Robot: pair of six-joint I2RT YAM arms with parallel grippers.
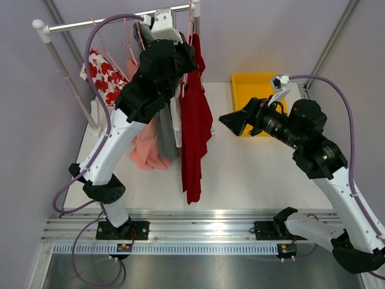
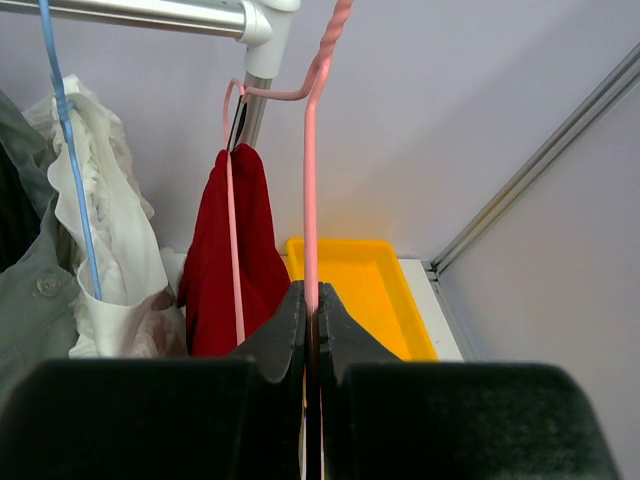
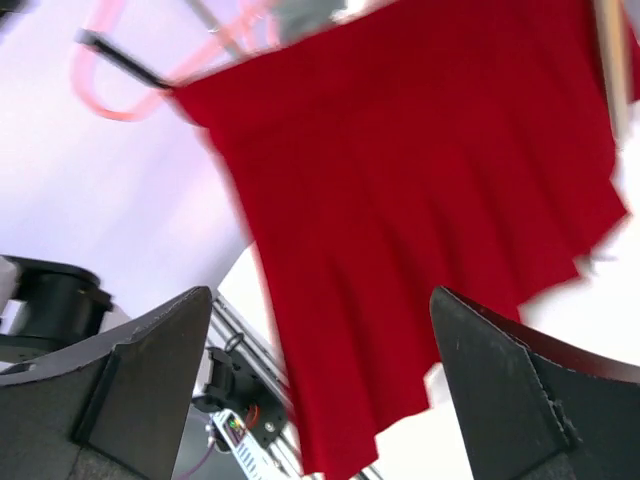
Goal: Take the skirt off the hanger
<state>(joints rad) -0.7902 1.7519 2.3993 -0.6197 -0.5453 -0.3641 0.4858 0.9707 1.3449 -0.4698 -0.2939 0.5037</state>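
My right gripper is to grab the red skirt's outer edge point(image 1: 204, 114) point(image 3: 305, 215) below the pink hanger next. The skirt's hung top then stays free to be removed.
A red skirt point(image 1: 195, 126) hangs from a pink hanger point(image 2: 310, 180) at the right end of the metal rail point(image 1: 90, 23). My left gripper point(image 1: 178, 57) is up by the rail, shut on the hanger's straight pink wire, which runs between its closed fingers point(image 2: 311, 290). The skirt shows behind it in the left wrist view point(image 2: 235, 260). My right gripper point(image 1: 231, 122) is open and empty, held in the air just right of the skirt and pointing at it. In the right wrist view the skirt point(image 3: 420, 200) fills the space beyond the wide-open gripper point(image 3: 320, 295), not touching it; the hanger point(image 3: 100, 95) shows at top left.
Other clothes hang left of the skirt: a pink garment point(image 1: 147, 147), a red-and-white floral one point(image 1: 102, 75), a white blouse point(image 2: 110, 260) on a blue hanger point(image 2: 70, 170), a grey shirt point(image 2: 25, 290). A yellow bin point(image 1: 252, 90) stands at the table's back right.
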